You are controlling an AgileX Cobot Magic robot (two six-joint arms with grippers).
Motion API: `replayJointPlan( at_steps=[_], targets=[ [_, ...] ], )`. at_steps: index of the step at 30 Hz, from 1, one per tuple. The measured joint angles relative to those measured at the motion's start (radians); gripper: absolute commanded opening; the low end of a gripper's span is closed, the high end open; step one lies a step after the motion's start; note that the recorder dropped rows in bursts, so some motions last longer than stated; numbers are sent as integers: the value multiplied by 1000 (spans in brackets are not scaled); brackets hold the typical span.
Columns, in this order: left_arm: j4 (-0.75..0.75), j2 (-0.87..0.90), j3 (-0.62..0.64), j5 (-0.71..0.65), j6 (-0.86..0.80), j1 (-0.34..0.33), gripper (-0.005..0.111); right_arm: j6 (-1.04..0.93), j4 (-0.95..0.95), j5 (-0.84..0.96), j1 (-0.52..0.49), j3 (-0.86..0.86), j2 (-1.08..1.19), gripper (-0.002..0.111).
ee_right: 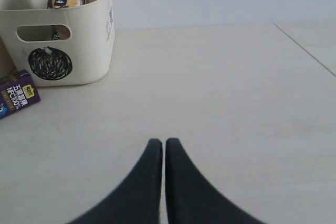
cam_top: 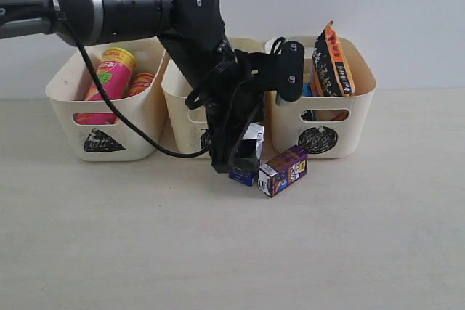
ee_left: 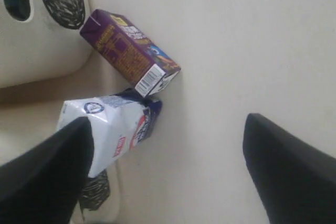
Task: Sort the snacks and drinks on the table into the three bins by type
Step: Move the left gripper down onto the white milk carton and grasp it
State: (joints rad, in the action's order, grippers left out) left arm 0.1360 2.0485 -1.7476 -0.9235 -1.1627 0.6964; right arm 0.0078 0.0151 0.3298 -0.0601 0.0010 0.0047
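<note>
My left gripper is to grab the white carton by its white sides next. The white carton's blue base (cam_top: 243, 178) (ee_left: 152, 113) then stays free to go into the square bin.
My left gripper (cam_top: 243, 159) stands open in front of the middle bin, low over the white carton with blue print (cam_top: 253, 136). In the left wrist view the white carton (ee_left: 113, 124) lies by one finger (ee_left: 47, 177), the other finger (ee_left: 289, 166) is far off it, and mostly bare table shows between them. The dark purple carton (cam_top: 283, 170) lies on its side beside it, also seen as the purple carton (ee_left: 131, 51). My right gripper (ee_right: 164, 142) is shut and empty over bare table; the exterior view does not show it.
The triangle bin (cam_top: 65, 99) holds the pink tube (cam_top: 109, 81) and a second tube (cam_top: 140, 83). The square bin (cam_top: 178, 88) is largely hidden by my arm. The circle bin (cam_top: 363, 99) holds the orange-brown bag (cam_top: 334, 59); the circle bin (ee_right: 84, 51) shows again in the right wrist view.
</note>
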Motion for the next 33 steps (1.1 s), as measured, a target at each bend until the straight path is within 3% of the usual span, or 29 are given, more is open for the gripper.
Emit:
replayJointPlan(
  at_steps=[9,33],
  targets=[
    [-47,85,-71,52,-174,0,73,0,0,0,0,0,0,0],
    [-115,267,-276,0,-166,-23,73,0,0,0,0,0,0,0]
  ],
)
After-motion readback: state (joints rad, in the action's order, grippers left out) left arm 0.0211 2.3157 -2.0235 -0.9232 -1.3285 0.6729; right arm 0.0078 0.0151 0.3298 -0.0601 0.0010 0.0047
